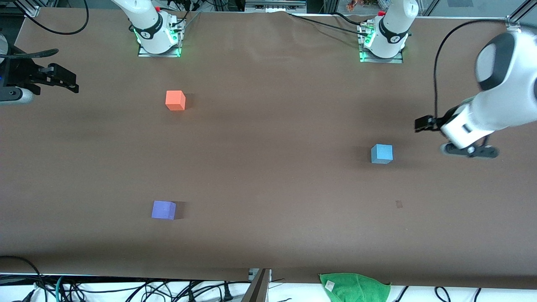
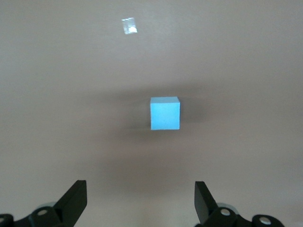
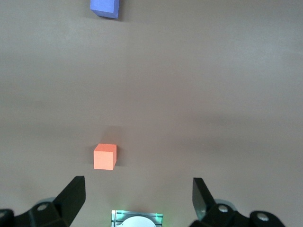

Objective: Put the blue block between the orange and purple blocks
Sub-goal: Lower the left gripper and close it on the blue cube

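Next, my left gripper grabs the blue block's opposite sides, to bring the block between the orange and purple blocks.
The sky-blue block [image 1: 381, 153] sits alone on the brown table toward the left arm's end; the left wrist view shows the blue block [image 2: 164, 113] ahead of the fingers. My left gripper [image 1: 424, 123] [image 2: 140, 189] hovers open and empty, apart from the block on the side of the left arm's end. The orange block [image 1: 175, 100] [image 3: 104, 156] stands near the right arm's base. The purple block [image 1: 163, 209] [image 3: 105, 7] lies nearer the front camera, roughly in line with the orange one. My right gripper [image 1: 67, 82] [image 3: 138, 187] waits open and empty at the right arm's end of the table.
The two arm bases [image 1: 159, 37] [image 1: 384, 42] stand along the table's back edge. A green cloth [image 1: 354, 287] and cables lie just off the table's front edge. A small mark [image 1: 399, 204] shows on the table nearer the camera than the blue block.
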### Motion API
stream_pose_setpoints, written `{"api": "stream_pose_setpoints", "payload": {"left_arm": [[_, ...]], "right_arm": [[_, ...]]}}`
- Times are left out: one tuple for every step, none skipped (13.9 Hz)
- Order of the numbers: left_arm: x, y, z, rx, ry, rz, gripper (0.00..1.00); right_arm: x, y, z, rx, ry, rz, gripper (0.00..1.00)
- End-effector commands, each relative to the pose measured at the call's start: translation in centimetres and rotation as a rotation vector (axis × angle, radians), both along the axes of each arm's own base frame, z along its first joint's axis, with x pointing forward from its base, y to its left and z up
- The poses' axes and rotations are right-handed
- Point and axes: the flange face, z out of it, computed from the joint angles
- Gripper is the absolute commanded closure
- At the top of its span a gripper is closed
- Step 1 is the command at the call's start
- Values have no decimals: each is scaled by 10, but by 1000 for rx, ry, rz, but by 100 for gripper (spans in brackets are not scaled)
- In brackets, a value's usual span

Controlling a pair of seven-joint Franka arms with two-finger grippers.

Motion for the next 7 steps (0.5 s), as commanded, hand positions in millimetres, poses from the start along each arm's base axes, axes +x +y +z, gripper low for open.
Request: {"api": "stream_pose_setpoints", "payload": {"left_arm": [[21, -16, -53, 13, 10, -20, 0], [26, -17, -73, 11, 7, -18, 0], [29, -18, -89, 9, 12, -20, 0], [30, -19, -104, 8, 13, -21, 0], [27, -20, -117, 6, 6, -23, 0], [20, -21, -136, 5, -3, -24, 0], [12, -21, -155, 3, -15, -24, 0]], "right_arm": [[0, -2, 4, 12, -7, 8, 0], [0, -3, 4, 12, -7, 6, 0], [0, -2, 4, 12, -7, 8, 0], [0, -2, 4, 12, -7, 8, 0], [0, -3, 4, 12, -7, 6, 0], [0, -2, 4, 12, -7, 8, 0], [0, -2, 4, 12, -7, 8, 0]]}}
